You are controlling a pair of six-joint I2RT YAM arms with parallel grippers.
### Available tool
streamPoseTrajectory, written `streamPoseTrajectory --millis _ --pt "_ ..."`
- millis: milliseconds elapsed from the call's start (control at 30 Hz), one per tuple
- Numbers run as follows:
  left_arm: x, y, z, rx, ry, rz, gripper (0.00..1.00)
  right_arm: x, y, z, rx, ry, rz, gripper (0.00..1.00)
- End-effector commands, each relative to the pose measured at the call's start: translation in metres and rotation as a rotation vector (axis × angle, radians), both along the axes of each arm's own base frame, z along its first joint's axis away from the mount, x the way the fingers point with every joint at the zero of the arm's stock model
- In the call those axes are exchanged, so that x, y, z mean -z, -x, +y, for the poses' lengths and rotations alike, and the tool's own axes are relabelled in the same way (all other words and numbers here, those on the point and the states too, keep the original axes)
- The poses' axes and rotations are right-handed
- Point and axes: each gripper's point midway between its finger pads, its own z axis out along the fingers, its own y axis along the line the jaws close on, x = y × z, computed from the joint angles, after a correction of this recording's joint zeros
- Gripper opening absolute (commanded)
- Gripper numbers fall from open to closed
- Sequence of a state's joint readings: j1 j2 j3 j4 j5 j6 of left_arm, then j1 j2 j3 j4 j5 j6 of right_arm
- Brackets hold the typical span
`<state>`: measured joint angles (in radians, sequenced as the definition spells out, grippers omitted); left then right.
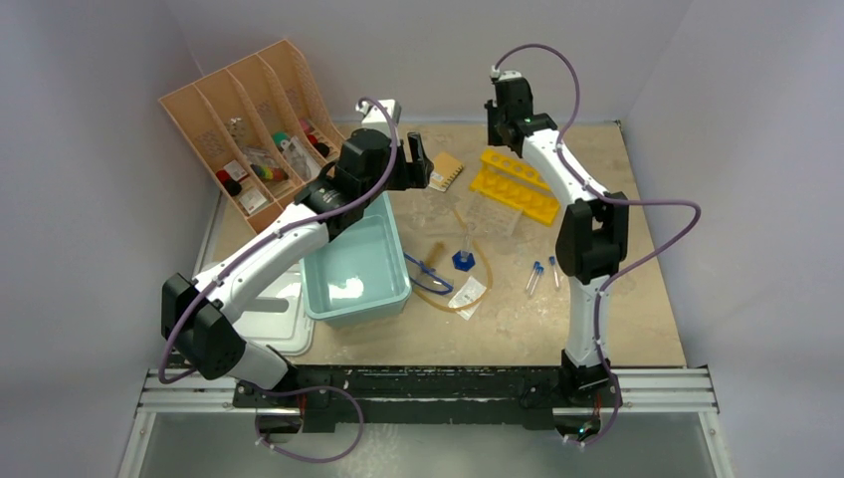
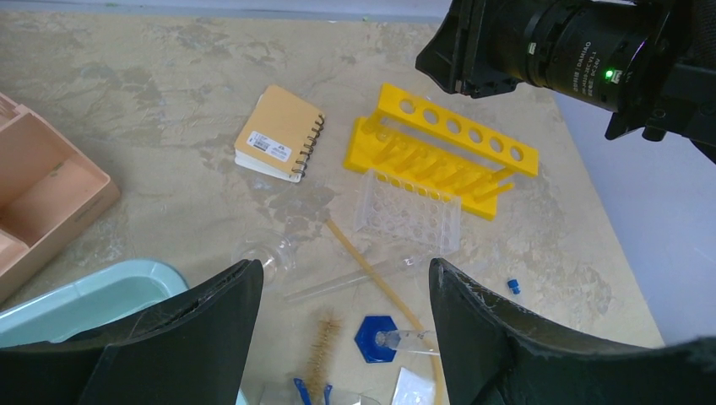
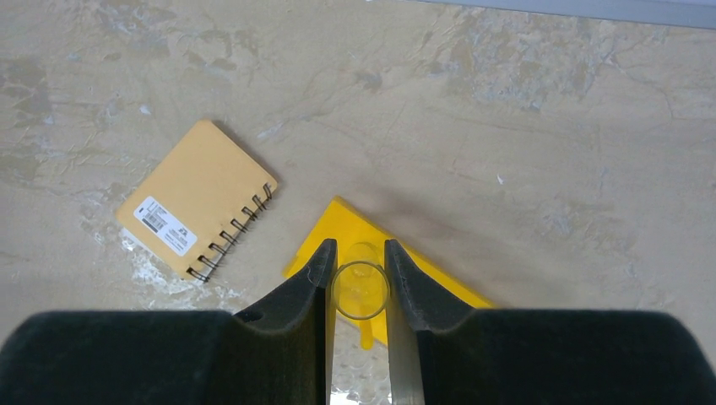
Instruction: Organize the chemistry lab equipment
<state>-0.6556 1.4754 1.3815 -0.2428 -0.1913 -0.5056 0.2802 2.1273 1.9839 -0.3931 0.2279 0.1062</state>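
Note:
I should release the tube from my right gripper now. The clear test tube (image 3: pixel 361 291) is upright over the yellow tube rack's end and would end up in the rack.
My right gripper (image 3: pixel 359 253) is shut on a clear test tube (image 3: pixel 361 291), seen end-on, held upright over the end of the yellow tube rack (image 3: pixel 338 224) (image 1: pixel 516 184). My left gripper (image 2: pixel 346 295) (image 1: pixel 423 164) hangs open and empty above the table. Below it lie the cylinder with its blue hexagonal base (image 2: pixel 377 339) (image 1: pixel 463 259), a bristle brush (image 2: pixel 321 346), amber tubing (image 2: pixel 371 270) and a bare glass tube (image 2: pixel 355 278). Blue-rimmed goggles (image 1: pixel 428 274) and three blue-capped test tubes (image 1: pixel 534 277) lie nearer the front.
A pale teal tub (image 1: pixel 353 264) stands left of centre, with the peach slotted organiser (image 1: pixel 249 129) at the back left. A spiral notebook (image 1: pixel 447 170), a clear plastic rack (image 1: pixel 493 214), a small white packet (image 1: pixel 468 294) and a white tray (image 1: pixel 274 314) also lie on the table.

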Motion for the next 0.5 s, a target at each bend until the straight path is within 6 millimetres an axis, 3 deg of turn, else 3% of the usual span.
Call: streamPoseTrajectory --millis 0,167,367,467 --pt "-0.018 0.000 0.004 -0.016 0.033 -0.045 0.71 -0.009 -0.003 0.001 0.009 -0.038 -0.032 0.12" --pt "-0.019 0.000 0.004 -0.016 0.028 -0.050 0.71 -0.006 -0.006 -0.007 0.042 -0.014 -0.056 0.14" --pt "-0.019 0.000 0.005 -0.017 0.023 -0.052 0.71 -0.013 -0.003 -0.009 0.032 -0.005 -0.082 0.25" --pt "-0.020 -0.001 0.006 -0.019 0.020 -0.054 0.71 -0.029 0.000 -0.007 0.023 -0.018 -0.099 0.41"
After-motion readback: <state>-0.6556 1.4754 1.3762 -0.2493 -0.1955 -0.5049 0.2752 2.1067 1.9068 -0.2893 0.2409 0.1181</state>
